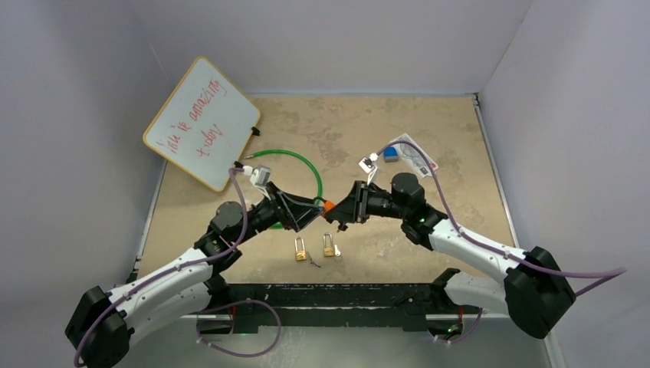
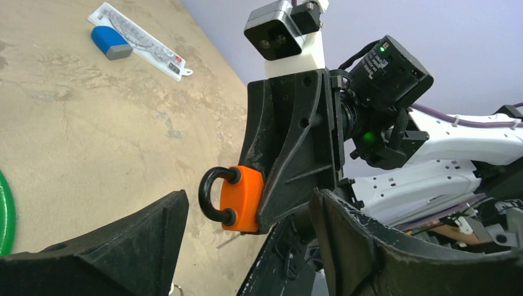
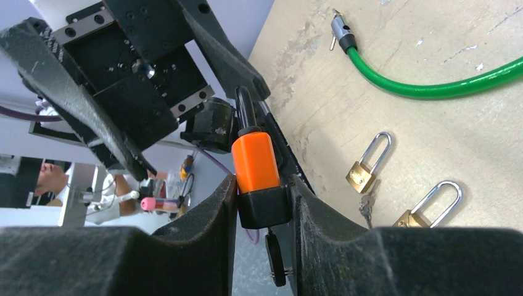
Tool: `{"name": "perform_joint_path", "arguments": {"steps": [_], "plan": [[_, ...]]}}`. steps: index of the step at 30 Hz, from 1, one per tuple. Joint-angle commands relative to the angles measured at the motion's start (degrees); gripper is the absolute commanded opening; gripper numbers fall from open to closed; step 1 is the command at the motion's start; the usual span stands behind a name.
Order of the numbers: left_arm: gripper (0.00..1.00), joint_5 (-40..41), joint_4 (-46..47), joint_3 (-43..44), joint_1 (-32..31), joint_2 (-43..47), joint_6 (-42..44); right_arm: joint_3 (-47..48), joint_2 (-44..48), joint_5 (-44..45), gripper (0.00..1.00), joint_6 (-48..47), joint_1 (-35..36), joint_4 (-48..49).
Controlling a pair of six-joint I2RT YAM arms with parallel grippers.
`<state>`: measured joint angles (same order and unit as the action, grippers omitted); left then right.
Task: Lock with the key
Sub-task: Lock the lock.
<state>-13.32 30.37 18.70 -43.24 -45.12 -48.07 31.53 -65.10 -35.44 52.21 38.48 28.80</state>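
Note:
My left gripper next needs to grab the padlock by its black shackle (image 1: 320,200) (image 2: 210,194), so that the key at the bottom of the orange padlock stays free for my right gripper.
An orange padlock (image 1: 328,205) with a black shackle (image 2: 210,194) hangs above the table between the two arms. My right gripper (image 3: 262,191) is shut on its black lower end, fingers pressing both sides. A black key (image 3: 275,256) sticks out of the padlock's underside, between the right fingers. Both shackle legs sit in the orange body (image 2: 242,197). My left gripper (image 2: 247,209) is open, its fingers standing on either side of the padlock's shackle end without touching it. Seen from the top, the left gripper (image 1: 316,211) faces the right gripper (image 1: 341,213) closely.
Two brass padlocks (image 1: 300,248) (image 1: 329,245) lie on the table just below the grippers, small keys beside them. A green cable lock (image 1: 306,165) curves behind the left arm. A whiteboard (image 1: 201,123) leans at the back left. A card with a blue block (image 1: 410,156) lies back right.

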Motion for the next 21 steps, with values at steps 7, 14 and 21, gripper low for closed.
{"name": "perform_joint_path", "arguments": {"steps": [7, 14, 21], "plan": [[0.64, -13.44, 20.64, 0.53, 3.24, -10.12, -7.78, -3.19, 4.38, 3.62, 0.00, 8.05, -0.25, 11.70], [0.36, -12.05, 27.50, -1.23, 3.24, -12.43, -10.24, -4.87, 4.77, 4.27, 0.00, 8.84, -0.24, 13.22], [0.22, -11.57, 32.94, -2.01, 3.15, -15.60, -12.54, -5.86, 3.81, 2.80, 0.00, 9.35, -0.24, 15.80]]}}
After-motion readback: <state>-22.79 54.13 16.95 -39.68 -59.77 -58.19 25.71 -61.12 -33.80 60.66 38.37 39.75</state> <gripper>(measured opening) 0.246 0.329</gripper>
